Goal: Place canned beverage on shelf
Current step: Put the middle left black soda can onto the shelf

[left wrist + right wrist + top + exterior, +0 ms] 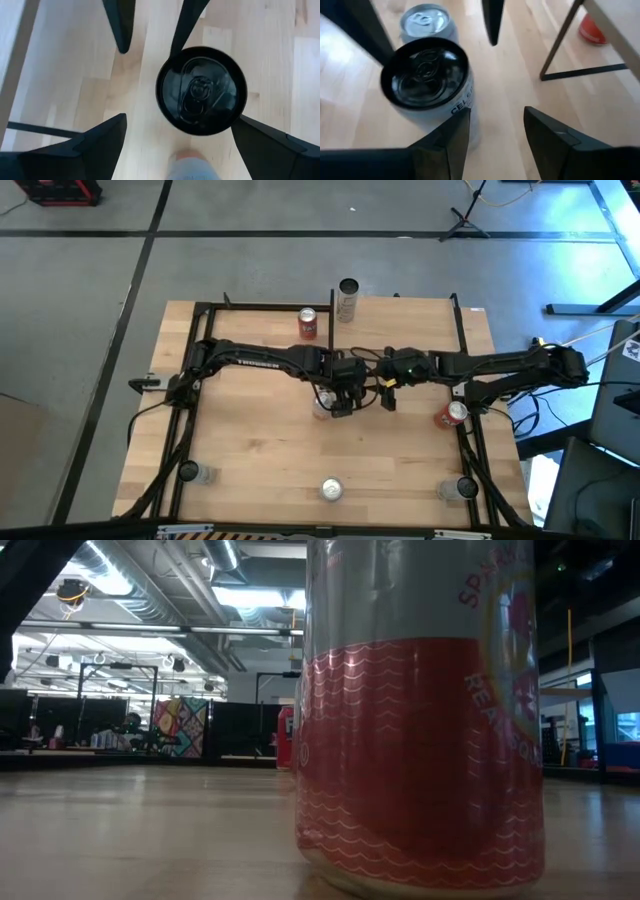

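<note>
I should next take the white can with my right gripper by its side beneath the black top [451, 116], so that I can set it on the shelf.
A white can with a black top [201, 90] stands upright on the tabletop at mid-table; it also shows in the right wrist view [425, 80], but the grippers hide it in the high view [322, 406]. My left gripper [341, 398] points down over it, open, with one finger on each side of the can [175, 145]. My right gripper [388, 395] hangs just to the can's right, open and empty [495, 135], with the can outside its fingers. A corner of the light-wood shelf [620, 25] on thin black posts [560, 42] shows in the right wrist view. My left gripper straddles the can from above, fingers pointing down. One finger [270, 142] stands right at the can's wall and the other [100, 145] is apart from it. I cannot tell whether the near finger touches. The can stands on its base on the table.
Other cans stand around: a red one [307, 323] and a tall silver one [347, 300] at the far edge, a red one [450, 415] at the right, three along the near edge [331, 489]. The middle one [420, 720] fills the low view.
</note>
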